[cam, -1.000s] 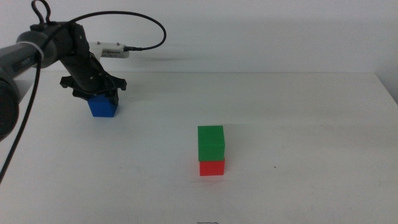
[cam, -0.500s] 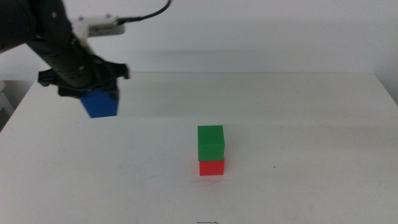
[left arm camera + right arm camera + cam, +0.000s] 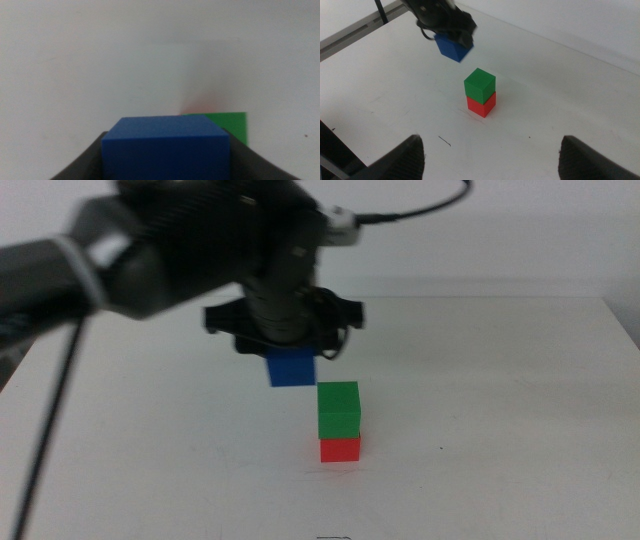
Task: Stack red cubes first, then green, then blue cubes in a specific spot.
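Note:
The blue cube (image 3: 291, 367) hangs above and beside the green cube and would miss if my left gripper opened now. It should move about 6 cm across, over the green cube, and about 5 cm down before my left gripper opens.
The blue cube (image 3: 291, 367) hangs in the air with my left gripper (image 3: 290, 350) shut on it, just up and to the left of the stack. The green cube (image 3: 338, 409) sits on the red cube (image 3: 340, 448), which rests on the white table. In the left wrist view the blue cube (image 3: 165, 147) fills the space between the dark jaws, and a corner of the green cube (image 3: 227, 125) shows beyond it. The right wrist view shows the blue cube (image 3: 452, 46), the green cube (image 3: 480, 82) and the red cube (image 3: 481, 105). My right gripper (image 3: 490, 160) waits open, back from the stack.
The white table (image 3: 500, 400) stretches around the stack. The left arm's black cable (image 3: 45, 440) trails down the left side, and the table's far edge meets a white wall.
My left gripper has lifted the blue cube from the far left of the table and carried it right, close to the green-on-red stack. The stack has not moved.

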Controlling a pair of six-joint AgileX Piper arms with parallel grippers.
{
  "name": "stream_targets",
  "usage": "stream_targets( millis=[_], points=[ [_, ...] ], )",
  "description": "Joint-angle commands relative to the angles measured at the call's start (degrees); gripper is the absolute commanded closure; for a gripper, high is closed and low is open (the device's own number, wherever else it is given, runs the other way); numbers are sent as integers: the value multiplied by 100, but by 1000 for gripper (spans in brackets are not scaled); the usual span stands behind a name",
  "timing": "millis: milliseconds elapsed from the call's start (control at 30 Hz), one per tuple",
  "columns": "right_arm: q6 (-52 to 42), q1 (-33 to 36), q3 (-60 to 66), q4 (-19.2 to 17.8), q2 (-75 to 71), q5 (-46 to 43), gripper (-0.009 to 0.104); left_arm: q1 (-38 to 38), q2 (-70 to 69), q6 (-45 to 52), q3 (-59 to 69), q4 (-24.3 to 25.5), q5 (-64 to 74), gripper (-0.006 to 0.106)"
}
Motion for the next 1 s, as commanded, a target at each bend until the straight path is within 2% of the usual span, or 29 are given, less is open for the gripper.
stream_targets(
  millis=[0,567,967],
  points=[
    [-57,11,-113,-155,31,-381,16,-173,-86,-222,-348,213,-53,98],
    [-57,11,-113,-155,31,-392,16,-316,553,-384,-811,-189,-33,94],
    [-57,11,-113,-155,31,-416,16,-476,572,-661,-826,9,-301,94]
  ],
)
